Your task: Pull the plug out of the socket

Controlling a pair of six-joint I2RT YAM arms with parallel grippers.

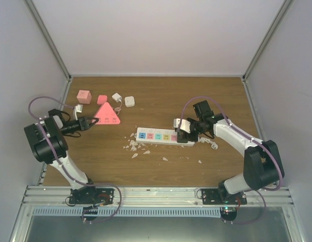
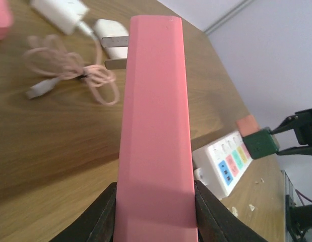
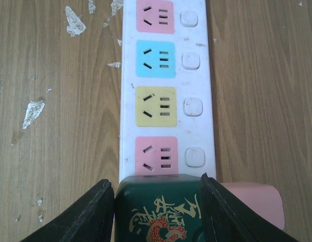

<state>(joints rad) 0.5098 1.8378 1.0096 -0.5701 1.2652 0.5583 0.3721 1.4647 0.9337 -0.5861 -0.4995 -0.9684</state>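
My left gripper should keep holding the pink triangular block and move it about 7 cm to the left and about 2 cm down before letting go, because the block is hanging raised with its edge over the pink cable and would fall partly onto that cable if the gripper opened now.
The socket (image 1: 158, 134) is a long white strip with pastel outlet faces, lying mid-table; it also shows in the right wrist view (image 3: 166, 85). A dark green cube plug (image 3: 158, 212) with a dragon print sits on its near end, with a pink piece (image 3: 254, 201) at its side. My right gripper (image 3: 156, 181) straddles the plug, its fingers close beside it and a thin gap on the left; it reads as open. My left gripper (image 2: 156, 186) is shut on a pink triangular block (image 2: 156, 116), far left of the strip (image 1: 106, 116).
A pink cube (image 1: 84, 96), a smaller pink piece (image 1: 102, 99) and white adapters (image 1: 129, 101) lie at the back left. A pink cable (image 2: 70, 70) coils near them. White chips (image 1: 135, 146) litter the wood by the strip. A coiled white cord (image 1: 212, 145) lies right of it.
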